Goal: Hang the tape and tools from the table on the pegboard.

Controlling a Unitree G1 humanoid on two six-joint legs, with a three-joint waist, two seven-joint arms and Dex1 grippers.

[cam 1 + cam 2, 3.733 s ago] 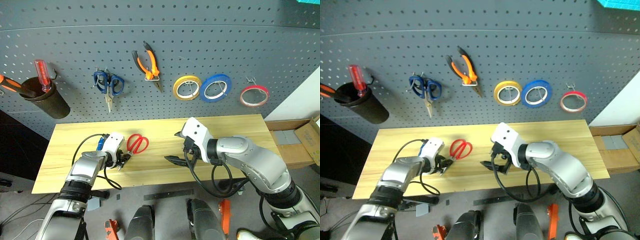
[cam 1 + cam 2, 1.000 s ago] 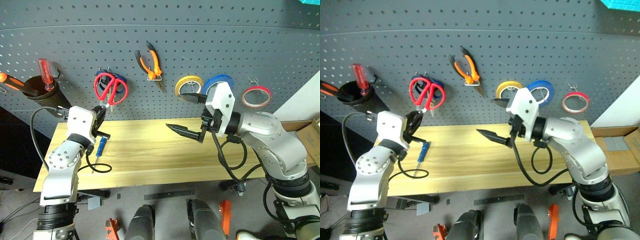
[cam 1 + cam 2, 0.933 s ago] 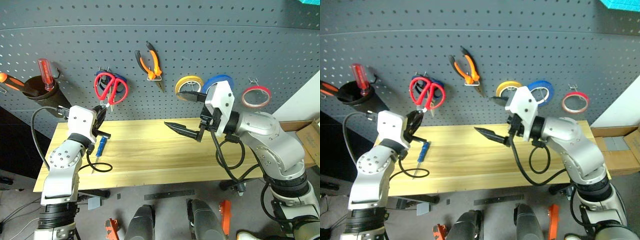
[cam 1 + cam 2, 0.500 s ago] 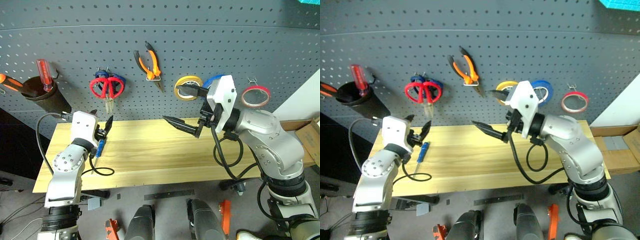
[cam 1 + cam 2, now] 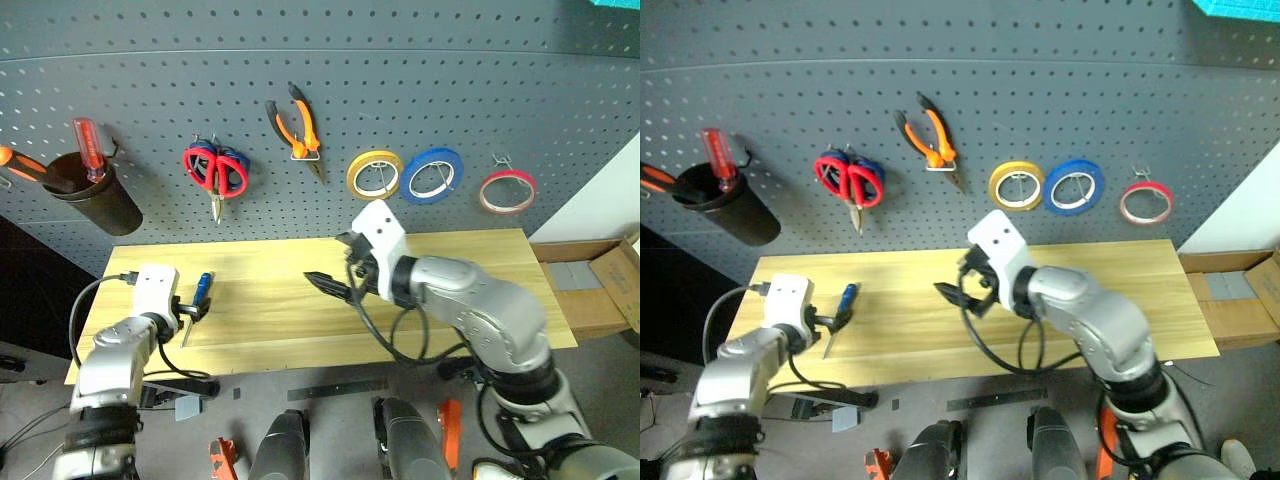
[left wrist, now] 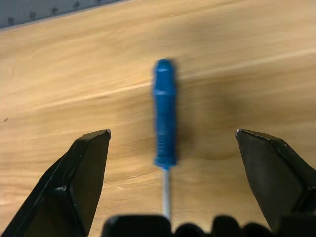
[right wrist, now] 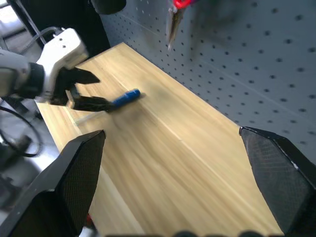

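The fingers of my left gripper are still above the blue handle [image 5: 203, 288] [image 6: 165, 118], so closing now would miss the screwdriver. My left gripper comes down, then closes on the screwdriver.
On the pegboard [image 5: 400, 70] hang the red-handled scissors [image 5: 216, 170], the orange-and-black pliers [image 5: 297, 128] and the red tape [image 5: 508, 192]. The blue-handled screwdriver [image 5: 202, 286] lies at the left end of the table [image 5: 460, 265]. My left gripper [image 5: 193, 308] is down at the tabletop and open. In the left wrist view the screwdriver [image 6: 164, 113] lies between its two fingers [image 6: 81, 173], untouched. My right gripper [image 5: 328, 262] hovers open and empty over the table's middle, pointing left. The right wrist view looks across at the screwdriver [image 7: 126, 97] and the left gripper [image 7: 81, 96].
Blue-handled scissors [image 5: 200, 158] hang behind the red pair. A yellow roll [image 5: 374, 175] and a blue roll [image 5: 432, 175] hang beside the red ring. A black cup [image 5: 95, 200] at the far left holds a red-handled screwdriver [image 5: 84, 148]. Cardboard boxes [image 5: 600, 285] stand off the table's right end.
My left gripper has opened and let go of the red scissors, which now hang on the board. It has sunk to the table around the blue screwdriver. The right arm has dropped and swung left.
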